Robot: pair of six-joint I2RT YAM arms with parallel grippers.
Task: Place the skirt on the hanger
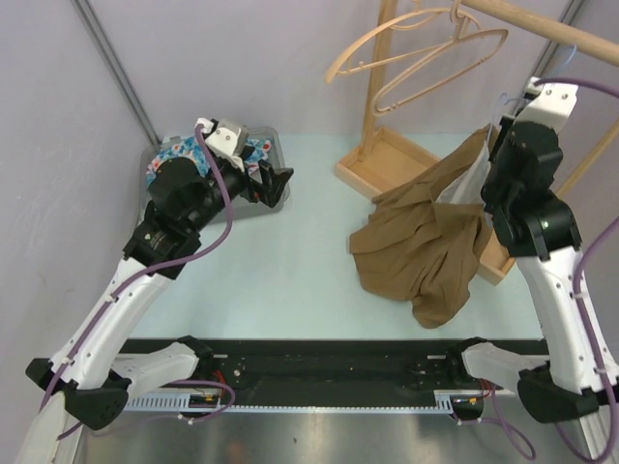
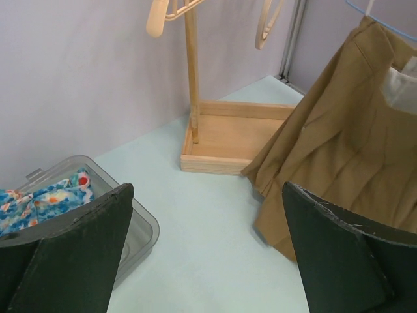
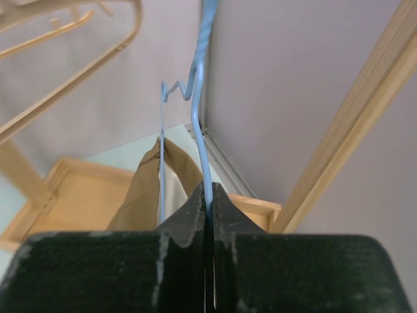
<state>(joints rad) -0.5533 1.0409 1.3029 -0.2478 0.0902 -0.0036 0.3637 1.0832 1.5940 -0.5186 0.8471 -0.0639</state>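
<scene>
My right gripper should keep holding the blue hanger and move about 11 cm to the right and about 4 cm outward before letting go, until the hanger's hook goes over the rack's top bar, because the hook's blue wire shows below that bar.
The tan skirt hangs from a thin blue wire hanger, its lower part heaped on the table. It also shows in the left wrist view and the right wrist view. My right gripper is shut on the blue hanger's wire, held up at the right beside the rack. My left gripper is open and empty above the table, left of the skirt, its fingers wide apart.
A wooden rack with a tray base and a top rail carries wooden hangers. A clear bin with patterned cloth sits at the back left.
</scene>
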